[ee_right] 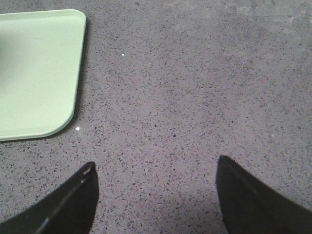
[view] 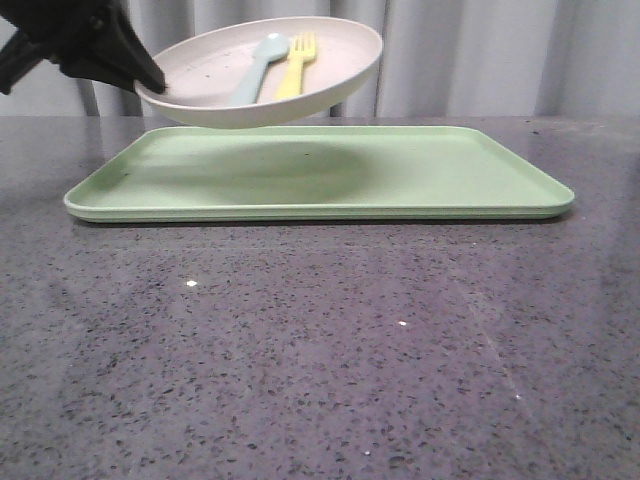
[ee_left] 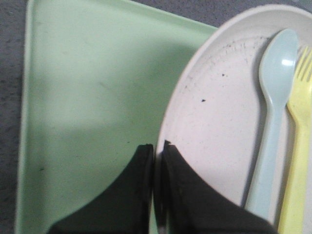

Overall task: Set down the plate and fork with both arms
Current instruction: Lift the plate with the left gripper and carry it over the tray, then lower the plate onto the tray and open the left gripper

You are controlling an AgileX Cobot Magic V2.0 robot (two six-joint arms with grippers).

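My left gripper should keep holding the plate, because the plate's bottom is still hanging tilted above the light green tray. It should first lower the plate about 6 cm and move it about 3 cm toward the tray's middle, then open to let go.
The plate is held in the air above the left half of the light green tray, tilted a little. My left gripper is shut on the plate's left rim; in the left wrist view the two black fingers pinch the rim of the plate. The yellow fork lies in the plate, tines toward the back, next to a light blue spoon. Both show in the left wrist view: the fork and the spoon. My right gripper is open and empty over bare table.
The tray lies across the middle of the dark speckled table. Its corner shows in the right wrist view. A pale curtain hangs behind the table.
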